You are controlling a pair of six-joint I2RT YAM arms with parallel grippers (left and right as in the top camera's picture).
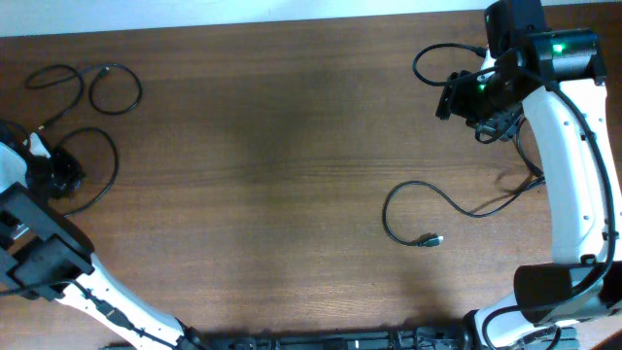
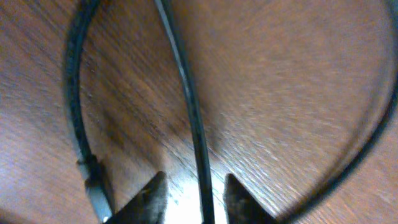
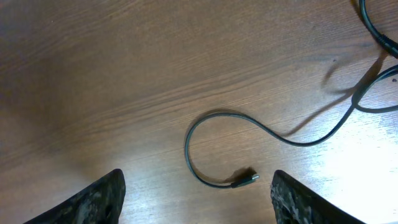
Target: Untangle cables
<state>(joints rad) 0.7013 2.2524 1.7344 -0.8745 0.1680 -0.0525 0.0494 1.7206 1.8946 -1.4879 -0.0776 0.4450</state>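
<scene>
I should grab the cable with my right gripper along its strand (image 1: 459,206) (image 3: 280,138), away from the plug. I can then lift it and pass it to my left gripper.
Thin black cables lie at both ends of the table. At the far left are two small loops (image 1: 53,78) (image 1: 117,89) and a bigger loop (image 1: 105,165) that curves round my left gripper (image 1: 60,177). In the left wrist view one strand (image 2: 186,93) runs between the fingertips with a gap on each side, so my left gripper (image 2: 196,196) is open astride it. A second strand with a plug (image 2: 93,186) lies to the left. On the right, another cable (image 1: 408,190) curls to its plug (image 1: 431,239). My right gripper (image 1: 452,97) hangs open above it (image 3: 196,196), holding nothing, with the cable (image 3: 205,124) and its plug (image 3: 245,178) below.
The brown wooden table (image 1: 262,175) spans the view. The right arm (image 1: 573,165) stands along the right edge, with its own black wires (image 1: 428,60) looping near the wrist. The left arm (image 1: 58,262) comes up from the bottom left corner.
</scene>
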